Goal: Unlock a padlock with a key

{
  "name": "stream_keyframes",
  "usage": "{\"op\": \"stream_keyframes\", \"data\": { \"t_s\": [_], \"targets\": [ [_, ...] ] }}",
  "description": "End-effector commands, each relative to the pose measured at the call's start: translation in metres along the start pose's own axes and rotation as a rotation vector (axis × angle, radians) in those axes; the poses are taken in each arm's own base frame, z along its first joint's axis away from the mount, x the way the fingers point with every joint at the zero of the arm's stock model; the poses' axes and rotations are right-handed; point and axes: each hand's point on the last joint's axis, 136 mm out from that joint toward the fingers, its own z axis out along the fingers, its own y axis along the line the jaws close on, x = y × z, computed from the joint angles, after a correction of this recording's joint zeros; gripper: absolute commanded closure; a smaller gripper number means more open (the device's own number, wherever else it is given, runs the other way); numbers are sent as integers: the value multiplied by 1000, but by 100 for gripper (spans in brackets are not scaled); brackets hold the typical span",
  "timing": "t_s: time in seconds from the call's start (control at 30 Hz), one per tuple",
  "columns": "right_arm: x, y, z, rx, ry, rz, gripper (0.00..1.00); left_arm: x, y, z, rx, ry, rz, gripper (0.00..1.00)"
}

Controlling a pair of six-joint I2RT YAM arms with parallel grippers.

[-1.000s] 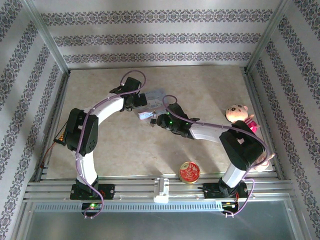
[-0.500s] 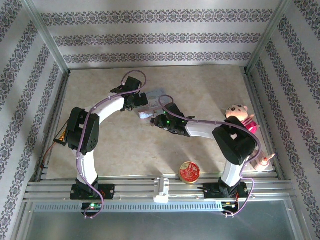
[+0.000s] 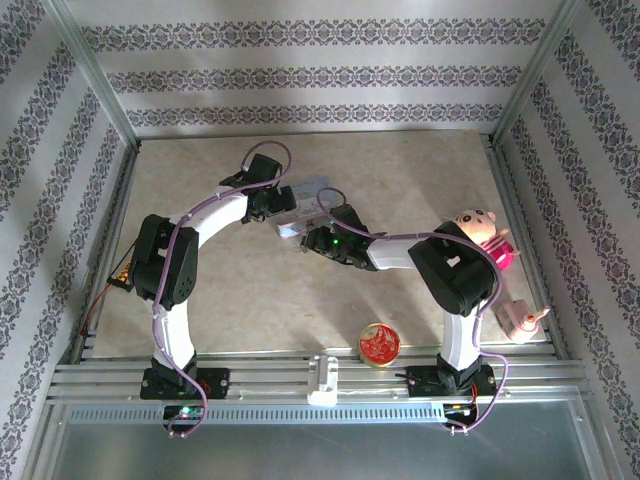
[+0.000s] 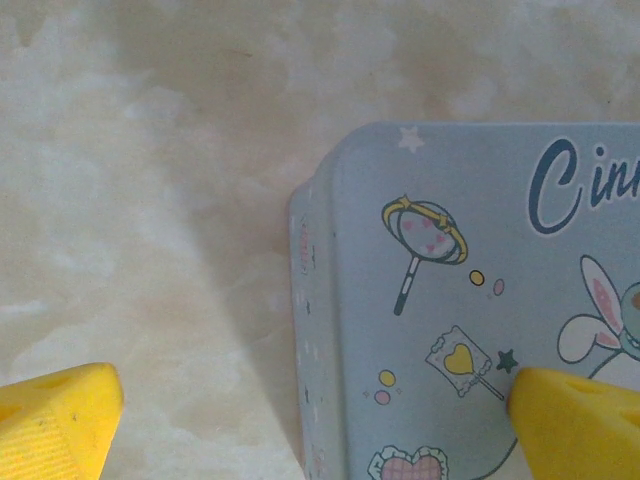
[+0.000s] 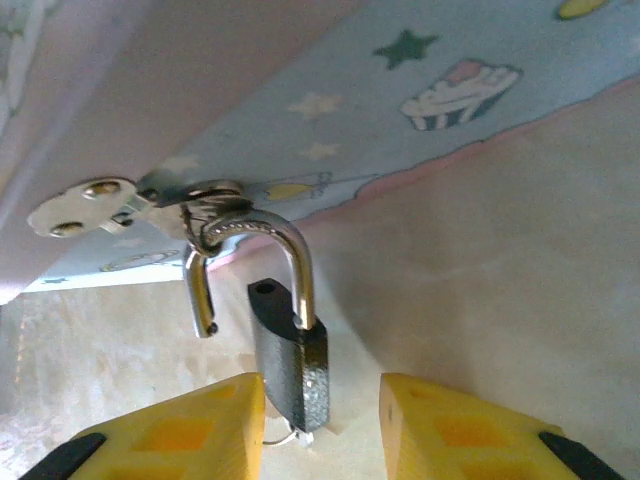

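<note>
I should use my right gripper to take hold of the padlock by its body's lower end (image 5: pixel 301 396), which leaves the open shackle (image 5: pixel 290 245) free to unhook.
A pastel blue tin (image 4: pixel 470 300) with cartoon prints lies on the table, also seen from above (image 3: pixel 305 200). My left gripper (image 4: pixel 315 410) hangs open over the tin's corner, one finger above the lid and the other above the table. The dark padlock (image 5: pixel 290 360) hangs from the tin's hasp (image 5: pixel 90 205) by its silvery shackle (image 5: pixel 290 245). The shackle's short leg is out of the body. A silvery bit of the key (image 5: pixel 300 436) pokes out under the padlock's body. My right gripper (image 5: pixel 322 420) is open around the padlock's lower end, left fingertip close to it, right fingertip apart.
A round red-and-gold tin (image 3: pixel 379 344) sits near the front rail. A pink plush doll (image 3: pixel 480 228) lies at the right, beside the right arm's elbow. A small white and pink toy (image 3: pixel 520 320) lies at the front right. Metal frame posts border the table.
The right arm's elbow has swung left and back toward the doll, uncovering the small toy. Its gripper stays at the padlock, jaws slightly narrower. The left arm has not moved.
</note>
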Motion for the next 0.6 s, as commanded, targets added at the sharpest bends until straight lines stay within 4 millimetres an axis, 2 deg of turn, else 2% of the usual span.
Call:
{"op": "stream_keyframes", "data": {
  "t_s": [0.0,0.37,0.57],
  "targets": [
    [-6,11,5,-53,-12,-4,64,30,24,17,-68,106,-6,1],
    [-5,13,17,-66,6,11,68,30,22,17,-57,108,-15,1],
    [-6,10,18,-56,-7,32,77,30,21,17,-49,110,-19,1]
  ]
}}
